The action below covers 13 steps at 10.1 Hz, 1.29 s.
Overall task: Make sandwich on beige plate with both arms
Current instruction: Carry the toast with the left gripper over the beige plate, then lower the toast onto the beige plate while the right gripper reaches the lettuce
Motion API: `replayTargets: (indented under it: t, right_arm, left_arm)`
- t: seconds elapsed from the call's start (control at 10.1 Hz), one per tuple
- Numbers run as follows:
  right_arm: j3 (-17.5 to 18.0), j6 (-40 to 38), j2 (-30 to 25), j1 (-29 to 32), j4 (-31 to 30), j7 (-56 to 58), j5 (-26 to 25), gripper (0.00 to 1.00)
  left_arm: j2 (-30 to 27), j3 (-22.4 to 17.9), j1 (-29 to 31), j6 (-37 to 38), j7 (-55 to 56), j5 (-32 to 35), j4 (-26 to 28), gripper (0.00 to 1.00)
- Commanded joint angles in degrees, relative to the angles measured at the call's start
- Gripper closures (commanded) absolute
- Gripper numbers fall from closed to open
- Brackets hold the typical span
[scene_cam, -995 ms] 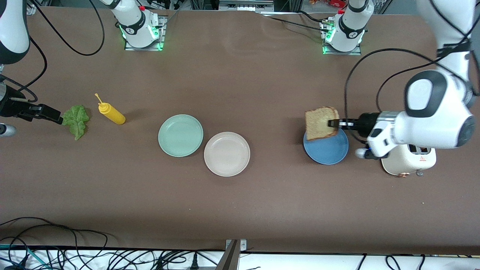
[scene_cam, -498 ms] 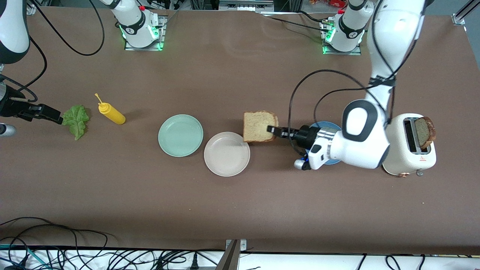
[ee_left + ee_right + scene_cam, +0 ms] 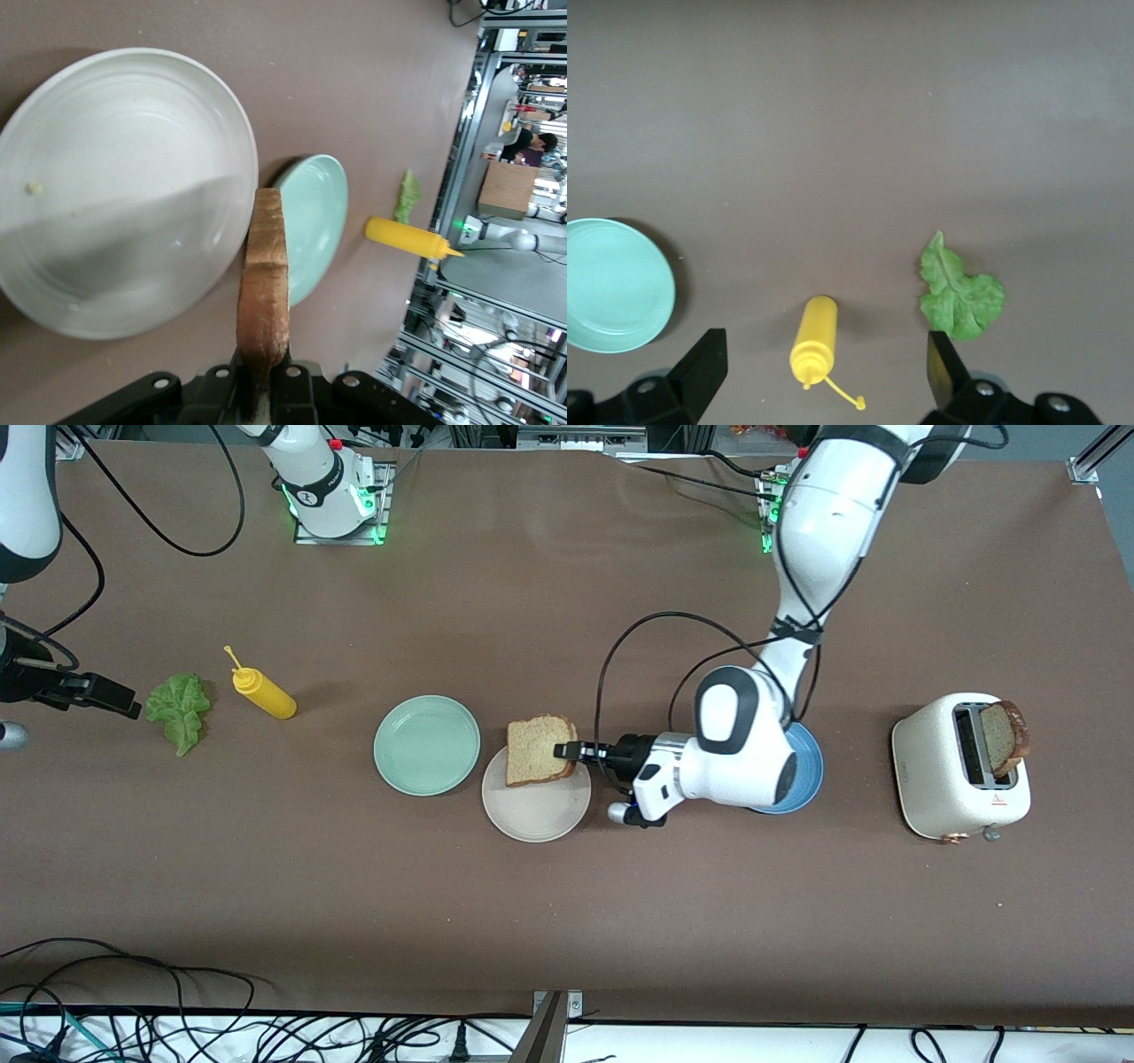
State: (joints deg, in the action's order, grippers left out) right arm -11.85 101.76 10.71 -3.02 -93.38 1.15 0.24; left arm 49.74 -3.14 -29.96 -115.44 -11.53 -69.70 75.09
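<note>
Next, the right gripper takes hold of the lettuce leaf by its middle point(image 3: 179, 708) to top the bread on the beige plate point(image 3: 536, 808).
A tan bread slice point(image 3: 539, 750) with a dark crust hangs over the rim of the beige plate point(image 3: 536, 808). My left gripper point(image 3: 567, 751) is shut on its edge. In the left wrist view the bread slice point(image 3: 264, 283) shows edge-on between the jaws of the left gripper point(image 3: 263, 394), above the beige plate point(image 3: 115, 159). A second bread slice point(image 3: 1004, 737) stands in the toaster point(image 3: 948, 775). The green lettuce leaf point(image 3: 180, 707) lies at the right arm's end of the table. My right gripper point(image 3: 133, 709) waits open beside the lettuce point(image 3: 959, 292), holding nothing.
A mint green plate point(image 3: 426, 745) lies close to the beige plate on the side toward the right arm's end. A yellow squeeze bottle point(image 3: 263, 693) lies between the mint plate and the lettuce. The left arm partly covers a blue plate point(image 3: 806, 766). Cables run along the table's front edge.
My left arm has carried the bread slice from over the blue plate to over the beige plate, uncovering the toaster. The right arm has hardly moved.
</note>
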Motion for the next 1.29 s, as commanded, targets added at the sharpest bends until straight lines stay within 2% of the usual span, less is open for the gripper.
replayTargets:
  t: [0.0,0.3,0.5,0.6,0.7,0.8,1.0,1.19]
  right_arm:
    - [0.2,0.5,3.2,3.1,-0.2,1.3,-0.9,0.0]
    - [0.2,2.6,9.7,6.8,-1.1,6.9,-1.7,0.0]
    - [-0.3,10.6,10.2,7.0,-8.3,9.2,-3.0,0.0]
    - [-0.8,16.4,10.2,7.0,-12.7,11.4,-3.4,0.0]
    - [-1.9,21.0,10.3,7.1,-16.6,14.7,-3.3,0.0]
    - [-2.5,23.9,10.4,7.6,-19.7,16.8,-3.3,0.0]
    - [-2.6,24.5,13.7,8.1,-20.8,20.7,-3.3,0.0]
    - [-2.6,25.2,16.4,9.0,-20.8,23.9,-3.3,0.0]
  left_arm:
    - [3.5,-0.9,-0.6,-1.8,-2.9,-2.3,-3.9,1.0]
    - [6.0,-1.0,-1.8,-4.4,-2.9,-4.0,-5.6,1.0]
    - [6.9,-1.0,-1.9,-5.2,-3.0,-4.0,-5.7,1.0]
    - [7.3,-1.0,-1.8,-5.2,-3.0,-4.0,-5.6,0.86]
    - [7.3,-1.0,-1.6,-5.2,-2.9,-4.0,-5.4,0.19]
    - [7.0,-1.2,-1.5,-5.2,-2.7,-3.3,-5.3,0.0]
    - [5.0,-2.0,-0.4,-4.9,-1.8,-1.9,-5.1,0.0]
    - [3.7,-2.1,1.1,-4.0,-0.3,4.3,-4.8,0.0]
